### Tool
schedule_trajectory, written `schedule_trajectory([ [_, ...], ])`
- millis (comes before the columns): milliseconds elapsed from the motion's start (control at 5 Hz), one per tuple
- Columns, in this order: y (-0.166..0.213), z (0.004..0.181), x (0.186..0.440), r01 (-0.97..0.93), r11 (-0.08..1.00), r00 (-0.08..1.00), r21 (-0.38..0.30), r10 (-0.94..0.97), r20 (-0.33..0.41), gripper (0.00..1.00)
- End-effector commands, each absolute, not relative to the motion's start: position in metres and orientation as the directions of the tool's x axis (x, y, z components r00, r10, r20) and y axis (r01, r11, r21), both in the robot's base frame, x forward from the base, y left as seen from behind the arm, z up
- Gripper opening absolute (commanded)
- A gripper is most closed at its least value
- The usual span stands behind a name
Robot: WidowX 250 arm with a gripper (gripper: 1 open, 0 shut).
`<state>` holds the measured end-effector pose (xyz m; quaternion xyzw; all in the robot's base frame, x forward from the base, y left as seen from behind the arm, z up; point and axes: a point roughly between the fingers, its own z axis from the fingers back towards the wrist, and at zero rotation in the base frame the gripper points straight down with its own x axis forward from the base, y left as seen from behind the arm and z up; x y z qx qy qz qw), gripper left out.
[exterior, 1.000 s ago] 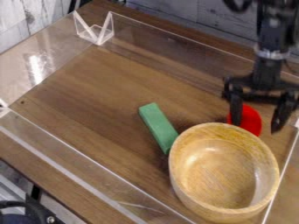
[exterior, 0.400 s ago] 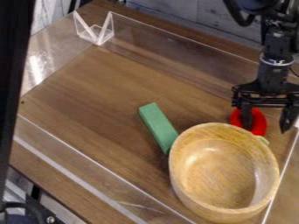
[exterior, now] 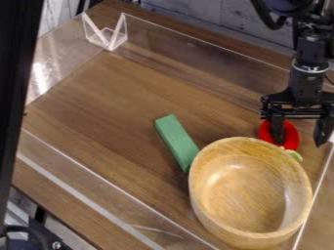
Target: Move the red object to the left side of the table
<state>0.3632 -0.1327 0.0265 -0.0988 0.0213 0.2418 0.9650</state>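
The gripper takes hold of the red toy fruit by its round body [exterior: 279,138] next, to bring it to the left side of the table.
The red object [exterior: 280,136] is a small round toy fruit lying on the table [exterior: 117,98] at the right, just behind the wooden bowl's far rim. My gripper [exterior: 295,133] hangs straight down over it, open, with one dark finger [exterior: 272,127] on its left and the other on its right. The fingers straddle the fruit and hide part of it; I cannot tell whether they touch it. The fruit's leaf tip is visible.
A large wooden bowl [exterior: 249,191] fills the front right corner. A green rectangular block [exterior: 177,142] lies left of the bowl. Low clear acrylic walls [exterior: 78,186] border the tabletop, with a small clear stand [exterior: 104,31] at the back left.
The gripper has come down and shifted slightly right, so its open fingers now sit lower around the red fruit. The block and bowl have not moved, but the fruit has shifted slightly right and turned, so its leaf now shows.
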Motion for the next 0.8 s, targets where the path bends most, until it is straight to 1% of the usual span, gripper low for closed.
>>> schedule_trajectory([
  [0,-0.130,0.021,0.371,-0.457,0.868,0.889,-0.194,0.454,-0.062,1.00],
  [200,-0.128,0.014,0.372,-0.445,0.875,0.895,-0.192,0.441,-0.064,1.00],
  [600,-0.135,0.009,0.374,-0.497,0.848,0.867,-0.186,0.493,-0.068,1.00],
])
